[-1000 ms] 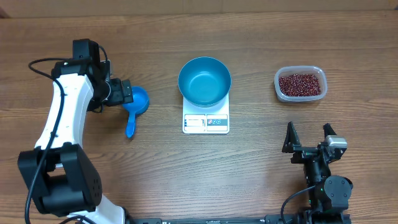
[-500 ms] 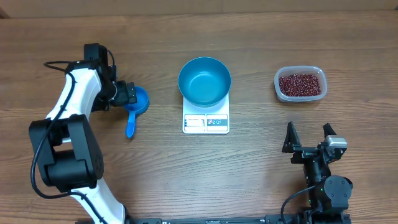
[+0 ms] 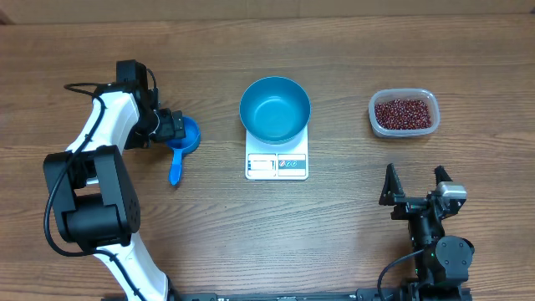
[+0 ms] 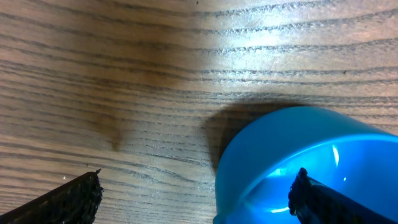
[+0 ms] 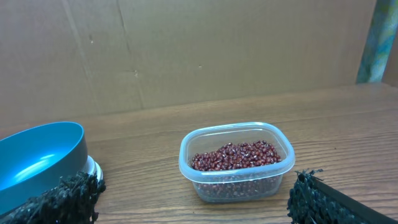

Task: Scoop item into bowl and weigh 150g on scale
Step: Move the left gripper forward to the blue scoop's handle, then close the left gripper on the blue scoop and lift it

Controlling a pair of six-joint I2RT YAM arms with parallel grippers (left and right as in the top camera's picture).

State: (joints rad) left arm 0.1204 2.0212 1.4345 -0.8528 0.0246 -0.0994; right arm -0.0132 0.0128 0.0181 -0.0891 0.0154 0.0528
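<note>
The left gripper grabs the scoop by its cup rim [image 4: 239,196] next. This leaves the handle free to hand over to my right gripper.
The teal-blue bowl [image 3: 275,109] stands empty on the white scale [image 3: 277,165] at the table's middle; the right wrist view shows the bowl [image 5: 38,155] at its left edge. The red-brown beans [image 3: 405,113] fill a clear plastic tub [image 5: 236,163] at the right. A small bright blue scoop [image 3: 181,140] lies left of the scale, handle toward the front. My left gripper [image 3: 175,127] is open at the scoop's cup [image 4: 311,162], one finger inside it and one outside over the wood. My right gripper [image 3: 414,176] is open and holds nothing, at the front right, facing the tub.
The tabletop is brown wood. A cardboard wall [image 5: 205,43] closes the far side. The left arm's black cable [image 3: 84,86] loops above the table at the left.
The left arm has swung its elbow inward and its gripper has edged right, further over the scoop's cup. The right arm, bowl, scale and tub have not moved.
</note>
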